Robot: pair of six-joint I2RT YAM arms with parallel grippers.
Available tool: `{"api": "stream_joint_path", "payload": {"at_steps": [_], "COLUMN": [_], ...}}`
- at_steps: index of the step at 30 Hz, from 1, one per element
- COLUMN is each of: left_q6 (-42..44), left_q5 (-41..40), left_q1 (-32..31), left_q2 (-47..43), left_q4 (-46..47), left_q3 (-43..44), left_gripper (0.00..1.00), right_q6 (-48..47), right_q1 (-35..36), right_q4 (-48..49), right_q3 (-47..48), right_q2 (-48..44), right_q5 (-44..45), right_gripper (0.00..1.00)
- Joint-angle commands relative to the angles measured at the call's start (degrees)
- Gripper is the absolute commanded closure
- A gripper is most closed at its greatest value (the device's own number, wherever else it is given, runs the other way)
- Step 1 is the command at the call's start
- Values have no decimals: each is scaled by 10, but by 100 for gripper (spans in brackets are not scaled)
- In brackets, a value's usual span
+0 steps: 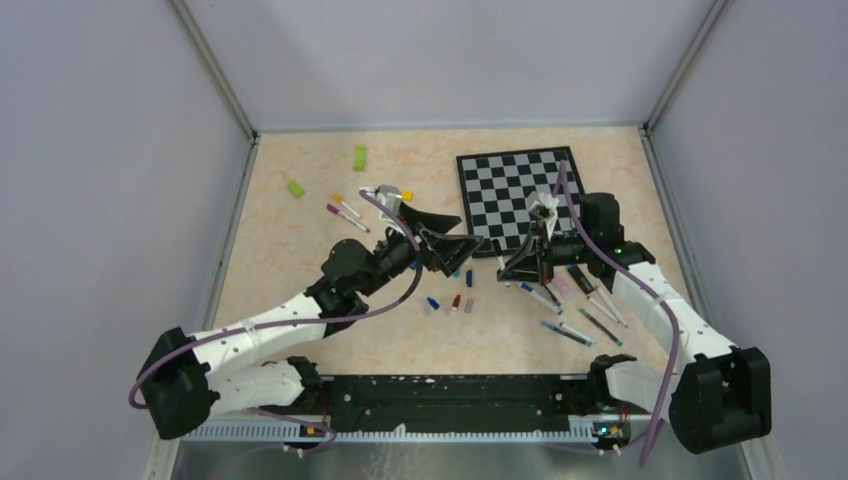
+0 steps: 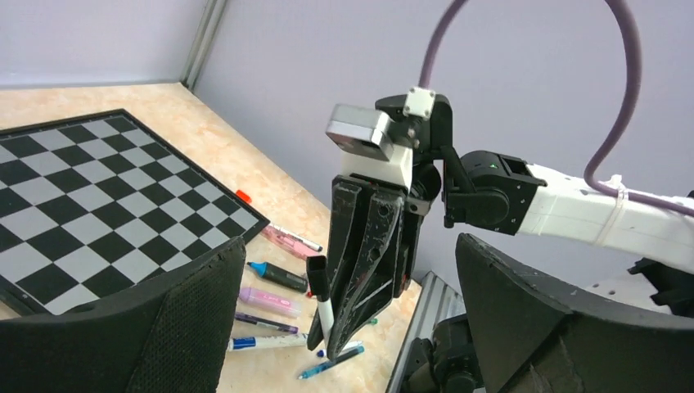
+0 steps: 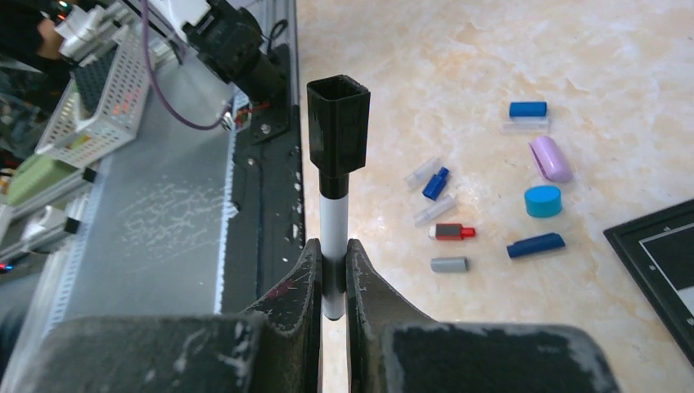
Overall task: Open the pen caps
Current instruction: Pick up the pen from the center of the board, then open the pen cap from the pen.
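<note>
My right gripper holds the white body of the pen, while my left gripper will next grab its black cap (image 1: 497, 247) (image 2: 317, 277) to pull the pen open.
My right gripper (image 3: 333, 254) is shut on the white barrel of a pen (image 3: 332, 221) and holds it off the table. The pen's black cap (image 3: 337, 135) is on and points toward the left arm. My left gripper (image 1: 472, 230) is open wide and empty. In the left wrist view its two fingers (image 2: 188, 327) frame the right gripper (image 2: 335, 327) and the capped pen (image 2: 319, 282), which sits just ahead of them, not touching. Several loose caps (image 3: 528, 109) in blue, purple, red and grey lie on the table (image 1: 455, 300). More pens (image 1: 575, 305) lie under the right arm.
A chessboard (image 1: 515, 185) lies at the back right, close behind both grippers. Two green blocks (image 1: 359, 157) and a few pens (image 1: 345, 210) lie at the back left. Grey walls enclose the table, and a black rail (image 1: 450, 395) runs along the near edge.
</note>
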Motion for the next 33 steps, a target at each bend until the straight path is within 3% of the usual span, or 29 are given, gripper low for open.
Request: {"api": "stream_joint_path", "payload": {"at_steps": [1, 6, 10, 24, 33], "left_q6": [-65, -126, -134, -122, -124], "left_q5": [22, 63, 47, 51, 67], "left_q1": [23, 25, 19, 0, -3], "left_q2": [-1, 56, 93, 174, 199], "left_q4": [-26, 30, 50, 55, 57], "left_q3": [-19, -8, 3, 39, 53], "left_gripper": [1, 3, 15, 36, 59], "right_q6": [-175, -184, -183, -156, -142], "right_q1": [1, 2, 1, 2, 1], "right_q4": [-138, -159, -162, -138, -124], "right_q3": [33, 43, 47, 46, 46], "right_q2": [-11, 0, 12, 40, 54], "right_q5": [37, 47, 50, 36, 38], "right_gripper": [100, 100, 100, 100, 100]}}
